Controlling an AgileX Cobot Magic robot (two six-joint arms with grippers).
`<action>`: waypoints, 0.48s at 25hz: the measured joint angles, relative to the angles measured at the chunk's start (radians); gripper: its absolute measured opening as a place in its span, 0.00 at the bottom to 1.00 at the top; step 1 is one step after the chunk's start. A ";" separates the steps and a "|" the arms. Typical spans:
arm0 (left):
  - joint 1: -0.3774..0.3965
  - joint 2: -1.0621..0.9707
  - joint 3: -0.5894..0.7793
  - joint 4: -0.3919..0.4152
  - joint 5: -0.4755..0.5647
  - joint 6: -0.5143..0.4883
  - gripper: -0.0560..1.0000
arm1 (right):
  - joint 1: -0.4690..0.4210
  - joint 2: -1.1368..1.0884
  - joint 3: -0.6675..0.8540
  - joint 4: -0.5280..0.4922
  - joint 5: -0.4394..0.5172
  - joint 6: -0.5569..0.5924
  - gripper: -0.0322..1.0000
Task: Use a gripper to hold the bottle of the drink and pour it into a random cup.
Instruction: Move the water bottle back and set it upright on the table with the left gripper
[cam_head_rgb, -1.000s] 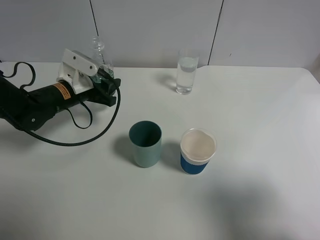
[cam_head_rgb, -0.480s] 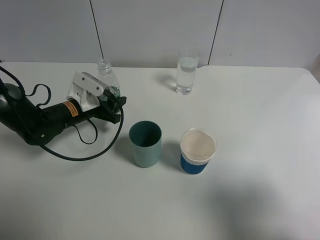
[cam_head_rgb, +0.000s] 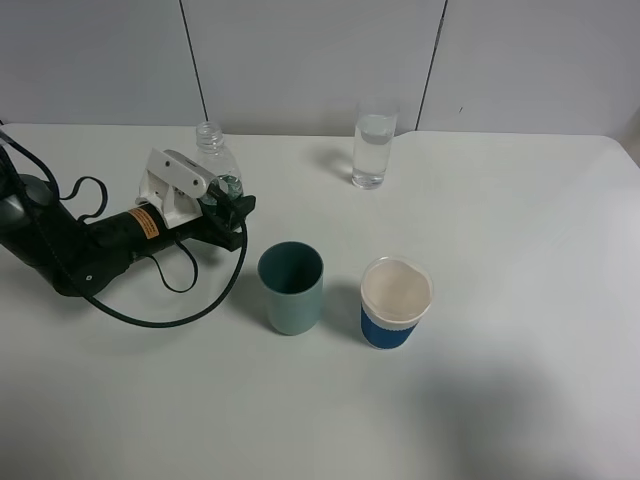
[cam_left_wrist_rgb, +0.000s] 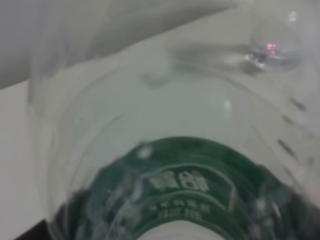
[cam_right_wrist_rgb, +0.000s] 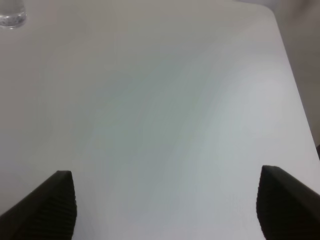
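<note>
The clear bottle (cam_head_rgb: 212, 152) is upright with its lower body low on the tabletop, so it would stay standing. The left gripper should open now.
The clear bottle (cam_head_rgb: 212, 152) with the green label stands upright at the back left of the white table (cam_head_rgb: 520, 250). My left gripper (cam_head_rgb: 228, 196) is shut around its lower body. The open neck rises above the gripper's white head. In the left wrist view the bottle (cam_left_wrist_rgb: 185, 185) fills the frame, so the fingers are hidden there. The tall clear glass (cam_head_rgb: 373, 146), with liquid in it, stands at the back centre, well right of the bottle. My right gripper (cam_right_wrist_rgb: 165, 210) is open and empty over bare table and does not show in the exterior view.
A teal-green cup (cam_head_rgb: 291, 287) and a white paper cup with a blue band (cam_head_rgb: 396, 302) stand side by side in the middle of the table, in front of the bottle and glass. Black cables (cam_head_rgb: 170, 300) loop beside the left arm. The glass's base (cam_right_wrist_rgb: 11, 17) shows in the right wrist view.
My left gripper has lowered the bottle onto the table at the back left. Over the last half second it barely moved.
</note>
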 joint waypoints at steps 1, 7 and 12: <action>0.000 0.000 0.000 0.002 0.000 0.000 0.57 | 0.000 0.000 0.000 0.000 0.000 0.000 0.75; 0.000 -0.001 0.000 0.004 0.001 -0.002 0.57 | 0.000 0.000 0.000 0.000 0.000 0.000 0.75; 0.000 -0.035 0.001 0.004 0.034 -0.002 0.76 | 0.000 0.000 0.000 0.000 0.000 0.000 0.75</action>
